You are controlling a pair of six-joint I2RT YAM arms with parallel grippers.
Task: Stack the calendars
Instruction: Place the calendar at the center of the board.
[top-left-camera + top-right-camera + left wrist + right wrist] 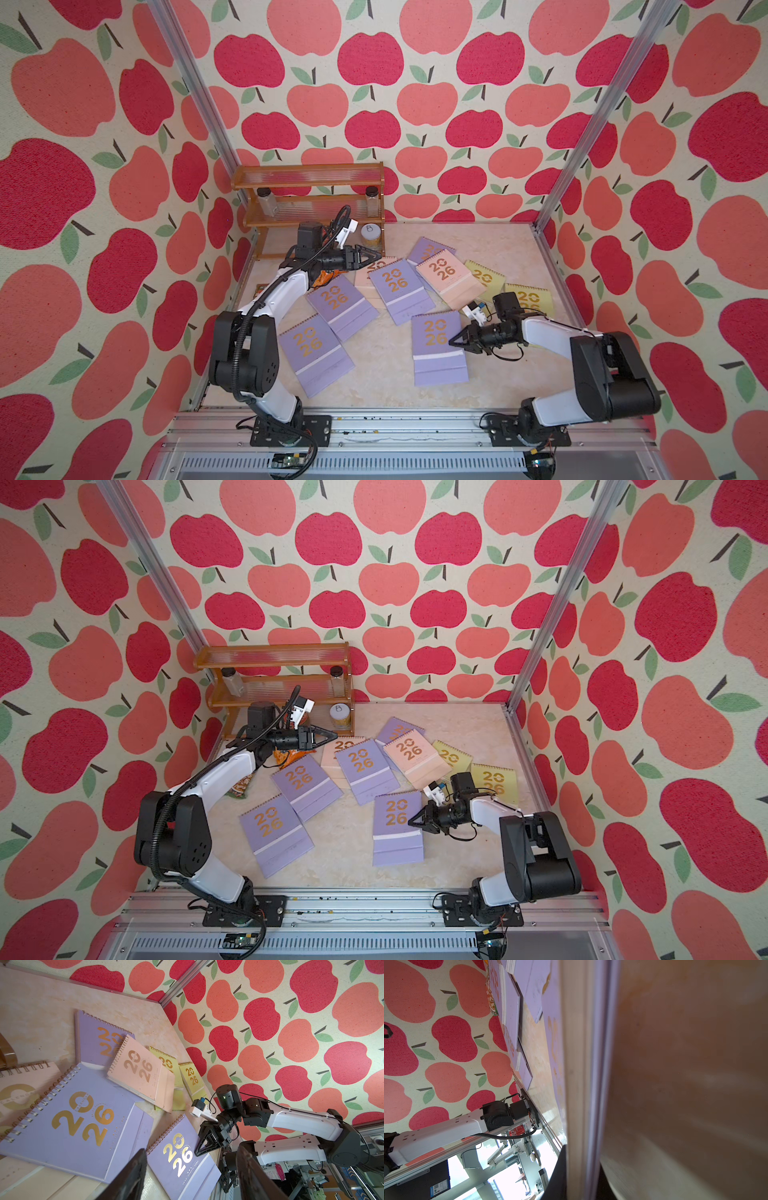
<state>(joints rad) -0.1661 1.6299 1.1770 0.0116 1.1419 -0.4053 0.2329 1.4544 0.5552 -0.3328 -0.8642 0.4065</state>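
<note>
The lilac calendar hangs low above flat, bare table and would land if I opened now, so it is time for my right gripper to let go.
Several calendars with gold "2026" lie scattered and partly overlapping on the table. The lilac calendar (438,349) at front centre has its right edge between the jaws of my right gripper (454,343). In the right wrist view my right gripper (581,1172) is shut on that lilac calendar (591,1084), seen edge-on, cream pages and cover between the fingers. Other lilac calendars (316,353) (340,305) (399,295) lie left of it. A pink calendar (449,278) and yellow-green calendars (484,276) (530,299) lie behind. My left gripper (374,254) hangs open and empty above the back-left calendars.
A wooden shelf (309,199) with small jars stands at the back left, a white-lidded jar (370,235) at its foot. An orange snack packet (324,278) lies under the left arm, a green packet (241,787) nearer the left wall. Aluminium posts mark the corners.
</note>
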